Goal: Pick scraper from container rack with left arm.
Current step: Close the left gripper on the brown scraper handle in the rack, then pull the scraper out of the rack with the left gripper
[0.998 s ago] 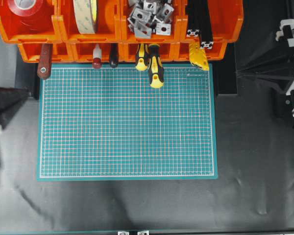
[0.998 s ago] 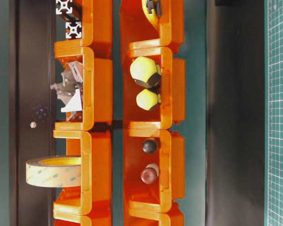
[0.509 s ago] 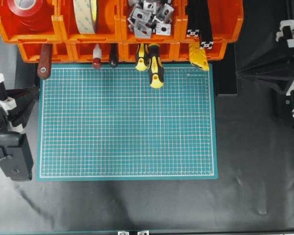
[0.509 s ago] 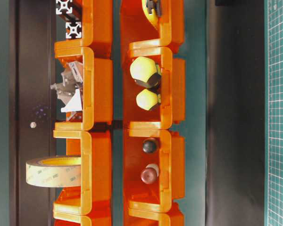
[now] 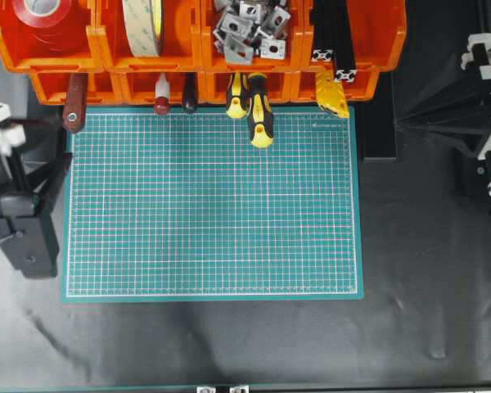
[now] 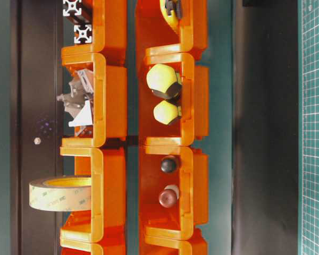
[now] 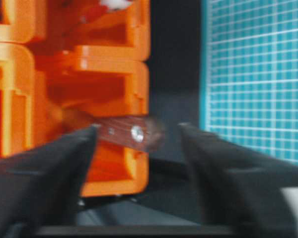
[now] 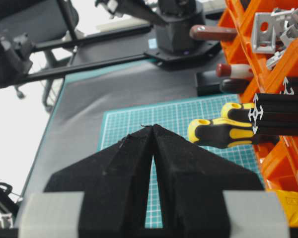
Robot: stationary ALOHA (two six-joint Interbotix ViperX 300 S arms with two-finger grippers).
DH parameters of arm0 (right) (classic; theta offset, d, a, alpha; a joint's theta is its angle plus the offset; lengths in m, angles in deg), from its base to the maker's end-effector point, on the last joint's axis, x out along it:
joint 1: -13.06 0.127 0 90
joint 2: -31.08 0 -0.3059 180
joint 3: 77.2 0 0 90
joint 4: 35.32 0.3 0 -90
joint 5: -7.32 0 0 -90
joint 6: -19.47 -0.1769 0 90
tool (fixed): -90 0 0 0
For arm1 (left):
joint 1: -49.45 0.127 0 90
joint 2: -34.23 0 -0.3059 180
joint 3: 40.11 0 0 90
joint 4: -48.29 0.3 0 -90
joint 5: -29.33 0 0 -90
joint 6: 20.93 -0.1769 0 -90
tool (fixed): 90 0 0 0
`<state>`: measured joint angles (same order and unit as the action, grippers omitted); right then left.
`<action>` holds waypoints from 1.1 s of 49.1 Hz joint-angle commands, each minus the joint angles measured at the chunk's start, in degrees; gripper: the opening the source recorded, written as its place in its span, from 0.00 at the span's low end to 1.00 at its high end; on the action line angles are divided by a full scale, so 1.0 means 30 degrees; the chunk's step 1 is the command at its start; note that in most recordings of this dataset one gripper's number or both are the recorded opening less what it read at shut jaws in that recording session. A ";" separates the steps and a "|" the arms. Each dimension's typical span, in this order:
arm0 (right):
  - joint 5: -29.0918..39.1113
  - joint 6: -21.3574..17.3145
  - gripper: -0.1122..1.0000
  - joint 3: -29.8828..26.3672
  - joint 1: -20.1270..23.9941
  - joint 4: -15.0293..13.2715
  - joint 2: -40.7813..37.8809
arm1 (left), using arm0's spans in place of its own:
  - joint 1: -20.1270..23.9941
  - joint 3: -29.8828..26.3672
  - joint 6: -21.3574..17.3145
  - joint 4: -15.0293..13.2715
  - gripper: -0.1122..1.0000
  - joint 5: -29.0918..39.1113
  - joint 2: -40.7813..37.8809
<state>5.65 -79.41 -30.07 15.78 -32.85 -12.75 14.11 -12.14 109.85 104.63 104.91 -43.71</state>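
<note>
The scraper's wooden handle (image 5: 74,112) is still beyond the fingers of my left gripper. My left gripper needs to move toward the handle first, then close on it.
The scraper (image 5: 74,110) pokes its reddish-brown wooden handle out of the lower left bin of the orange container rack (image 5: 98,49). My left gripper (image 5: 42,149) hovers at the mat's left edge, just short of that handle. In the left wrist view the gripper (image 7: 138,128) is open, and the scraper's ringed handle end (image 7: 134,133) lies ahead between the fingertips, untouched, in front of the rack (image 7: 119,64). My right gripper (image 8: 153,126) is shut and empty, parked at the far right (image 5: 399,123). The scraper (image 8: 213,32) also shows in the right wrist view.
A green cutting mat (image 5: 213,205) covers the middle. Two yellow-and-black screwdrivers (image 5: 258,115) and a dark-red knobbed tool (image 5: 161,105) jut from the lower bins. The upper bins hold tape rolls (image 5: 143,24), metal brackets (image 5: 250,29) and black bars (image 5: 335,41).
The left arm has swung in from the left edge and turned toward the rack, and its jaws have gone from shut to open. The right arm has not moved.
</note>
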 commanded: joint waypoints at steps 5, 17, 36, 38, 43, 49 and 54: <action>-0.0029 0.0000 0.09 -0.0498 -0.0029 0.0029 -0.0059 | 0.0850 0.0381 -0.0146 0.0117 0.91 -0.1377 0.0234; 0.0000 -0.0029 0.09 -0.0469 -0.0088 0.0029 -0.0029 | 0.2549 0.1494 -0.1230 0.0088 0.92 -0.2842 0.0146; 0.0000 -0.0059 0.09 -0.0293 -0.0293 0.0029 0.0527 | 0.3750 0.1875 -0.2402 0.0088 0.90 -0.3428 0.0498; 0.0000 -0.0059 0.09 -0.0234 -0.0322 0.0029 0.0645 | 0.3750 0.1904 -0.2402 0.0088 0.89 -0.3604 0.0498; 0.0000 -0.0059 0.09 -0.0088 -0.0381 0.0029 0.0850 | 0.3721 0.1758 -0.2256 0.0059 0.75 -0.3691 0.0586; 0.0000 -0.0059 0.09 0.0000 -0.0469 0.0029 0.0996 | 0.3662 0.1494 -0.2461 0.0059 0.42 -0.3721 0.0703; 0.0000 -0.0059 0.09 0.0000 -0.0557 0.0029 0.1025 | 0.3545 0.1172 -0.2461 0.0059 0.38 -0.3662 0.0879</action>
<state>5.65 -79.50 -29.19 14.37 -32.85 -9.41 24.92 -6.51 102.38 104.63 94.02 -42.04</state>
